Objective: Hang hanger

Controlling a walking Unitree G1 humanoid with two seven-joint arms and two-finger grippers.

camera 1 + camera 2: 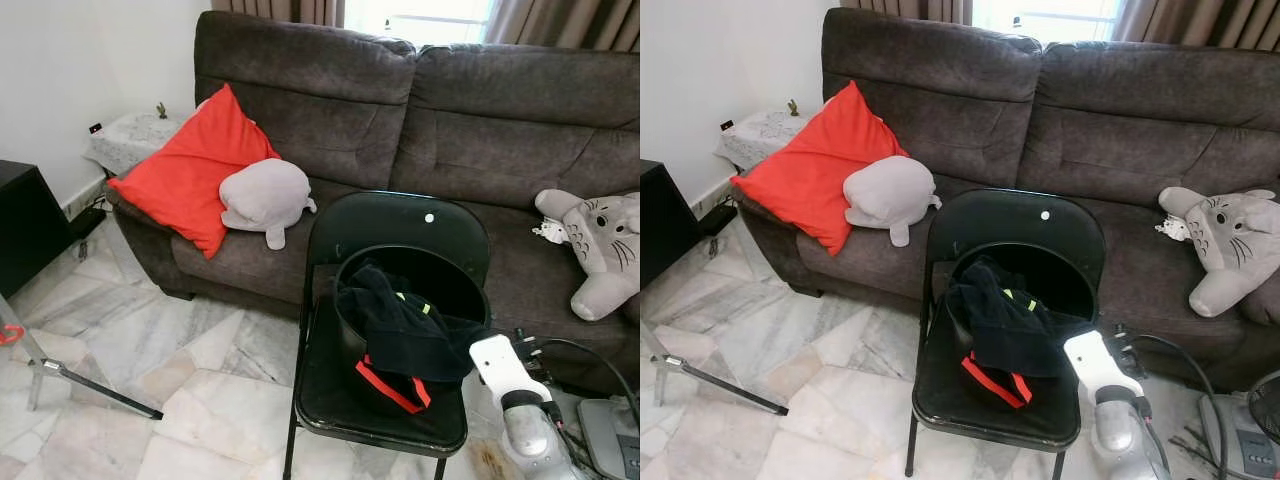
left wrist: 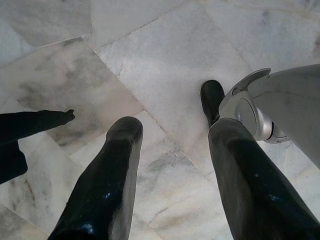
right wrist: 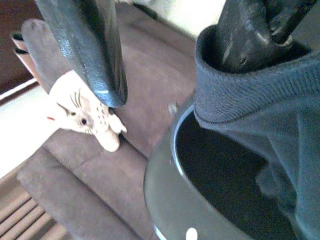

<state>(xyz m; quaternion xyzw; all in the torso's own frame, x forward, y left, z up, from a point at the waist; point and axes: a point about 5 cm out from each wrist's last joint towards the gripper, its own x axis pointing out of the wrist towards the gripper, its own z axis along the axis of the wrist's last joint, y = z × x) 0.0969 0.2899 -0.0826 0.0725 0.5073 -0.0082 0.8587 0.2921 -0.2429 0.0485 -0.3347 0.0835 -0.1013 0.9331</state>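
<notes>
The right gripper grabs the garment by its ribbed hem [image 1: 474, 340] next. The hem stands open past the basket's rim while the slack cloth [image 1: 392, 315] sags inside.
A black folding chair [image 1: 398, 222] stands in front of the sofa with a round black basket [image 1: 452, 268] on its seat. A dark garment with red trim [image 1: 398, 338] spills over the basket's front rim. My right arm [image 1: 508, 388] reaches in from the lower right to the garment's right edge. In the right wrist view my right gripper [image 3: 172, 75] is open, one finger tucked under the garment's ribbed hem [image 3: 260, 105], the other finger [image 3: 90, 50] free above the basket rim [image 3: 162, 182]. My left gripper [image 2: 175, 127] hangs open over the marble floor.
A dark grey sofa [image 1: 470, 120] holds a red cushion [image 1: 195, 170], a grey plush [image 1: 265, 198] and a grey-and-white plush [image 1: 600, 250]. A tripod leg [image 1: 95, 390] crosses the floor at left. Cables and a grey appliance [image 1: 610, 435] lie at right.
</notes>
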